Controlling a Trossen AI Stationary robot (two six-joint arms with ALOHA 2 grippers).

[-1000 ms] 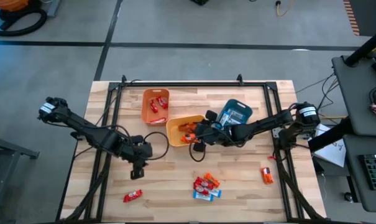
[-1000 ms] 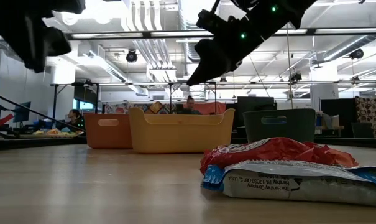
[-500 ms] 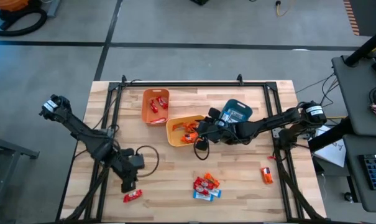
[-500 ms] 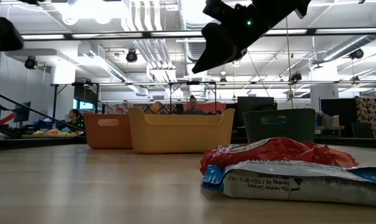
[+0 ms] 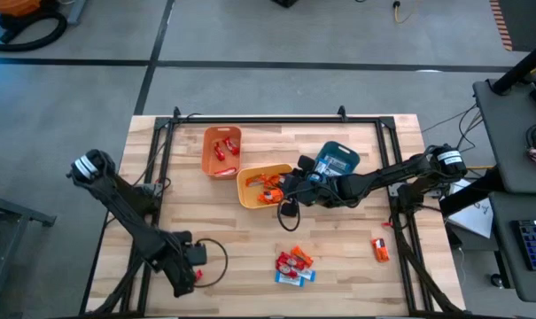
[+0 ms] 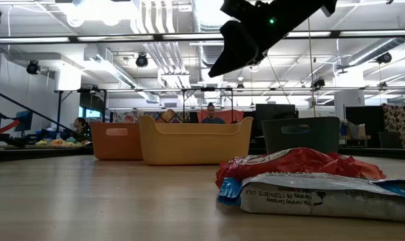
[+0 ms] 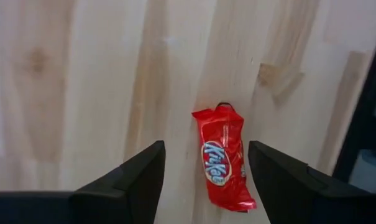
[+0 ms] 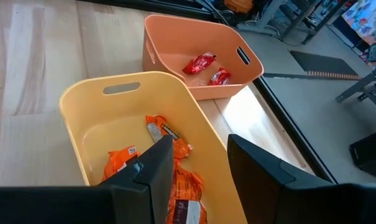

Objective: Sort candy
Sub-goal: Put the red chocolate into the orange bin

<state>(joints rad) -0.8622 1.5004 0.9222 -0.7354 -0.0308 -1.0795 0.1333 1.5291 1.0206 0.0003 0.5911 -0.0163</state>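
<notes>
The red-wrapped candy needs to be sorted into the orange bin, so my left gripper should next grab the candy by its wrapper's middle (image 7: 223, 160).
My left gripper (image 5: 186, 276) stands open near the table's near left corner, above a red-wrapped candy (image 7: 224, 162) that lies flat on the wood; its fingers (image 7: 135, 180) sit on either side of the candy without touching it. My right gripper (image 5: 283, 189) hovers open over the yellow bin (image 5: 250, 186), which holds orange packets (image 8: 175, 180). Nothing is between its fingers (image 8: 144, 171). A small pile of mixed candy (image 5: 294, 264) lies near the front edge, and one orange packet (image 5: 380, 250) lies to its right.
The orange bin (image 5: 221, 151) with red candies (image 8: 206, 68) stands at the back, and a teal bin (image 5: 337, 161) stands right of the yellow one. Black cable loops (image 5: 216, 257) hang from both arms. In the low view the pile (image 6: 302, 181) fills the near right.
My left gripper has travelled toward the table's near edge and come over the red candy, which has not moved. My right gripper has stayed over the yellow bin, rising slightly.
</notes>
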